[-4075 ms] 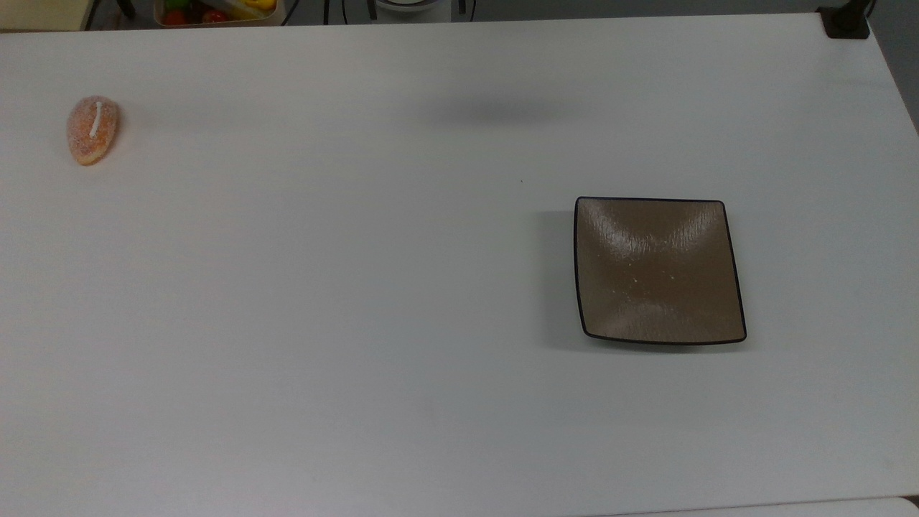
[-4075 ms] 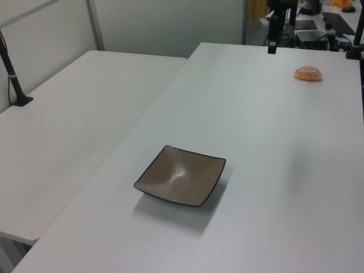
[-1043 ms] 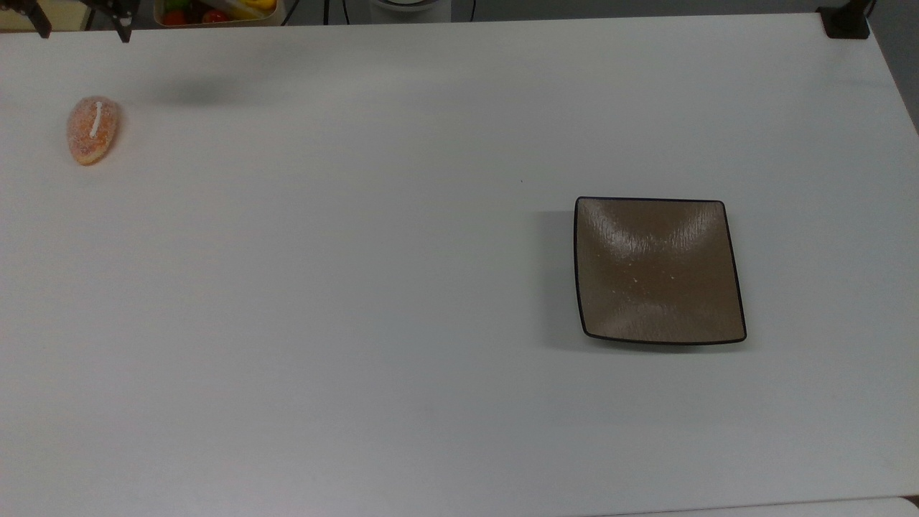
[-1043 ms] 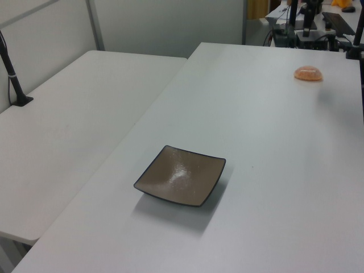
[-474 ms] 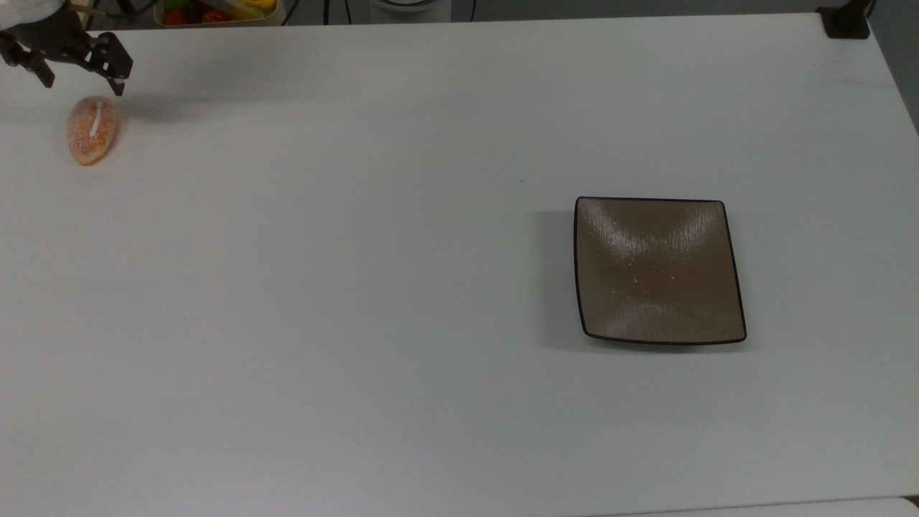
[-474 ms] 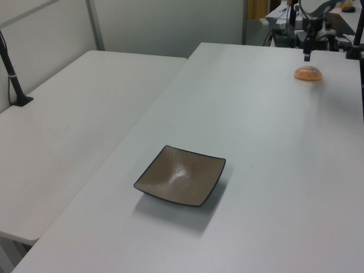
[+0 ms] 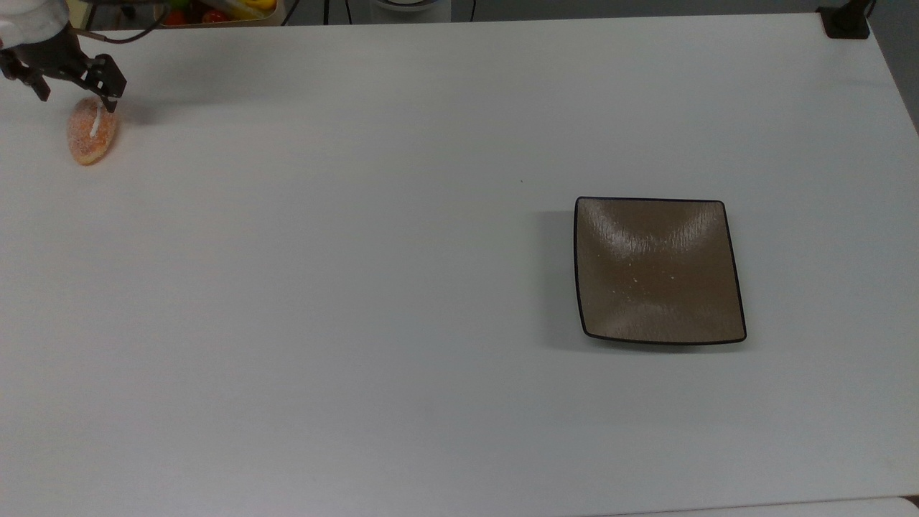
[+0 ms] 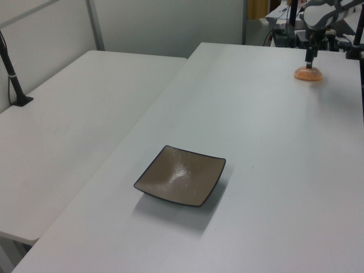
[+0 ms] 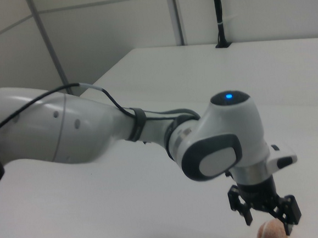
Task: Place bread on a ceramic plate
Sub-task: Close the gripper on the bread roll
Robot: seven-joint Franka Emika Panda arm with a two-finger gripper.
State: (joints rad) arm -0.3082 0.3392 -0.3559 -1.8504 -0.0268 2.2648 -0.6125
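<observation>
The bread needs to be set on the ceramic plate (image 8: 179, 175), so my gripper should next grab the bread around its middle (image 8: 309, 70).
The bread (image 7: 91, 138), a small orange-tan bun with a white strip, lies near the far left corner of the table in the top view. It is at the far right in the left view (image 8: 308, 74) and at the bottom edge of the right view (image 9: 271, 234). My gripper (image 7: 75, 96) hangs open just above the bun's far end, with one fingertip (image 7: 109, 101) over its top edge and nothing between the fingers. The same gripper (image 9: 269, 223) appears spread open in the right view. The ceramic plate (image 7: 657, 269), square and glossy brown, sits bare toward the top view's right (image 8: 181, 175).
A basket of coloured items (image 7: 215, 11) stands just past the table's far edge. A black post base (image 7: 847, 21) sits at the far right corner. In the left view a second white table (image 8: 74, 114) adjoins, with a black post (image 8: 14, 79).
The gripper has come down from the table's far left edge toward the bread, lowering until one finger overlaps the bun's top edge. Bread and plate have not moved.
</observation>
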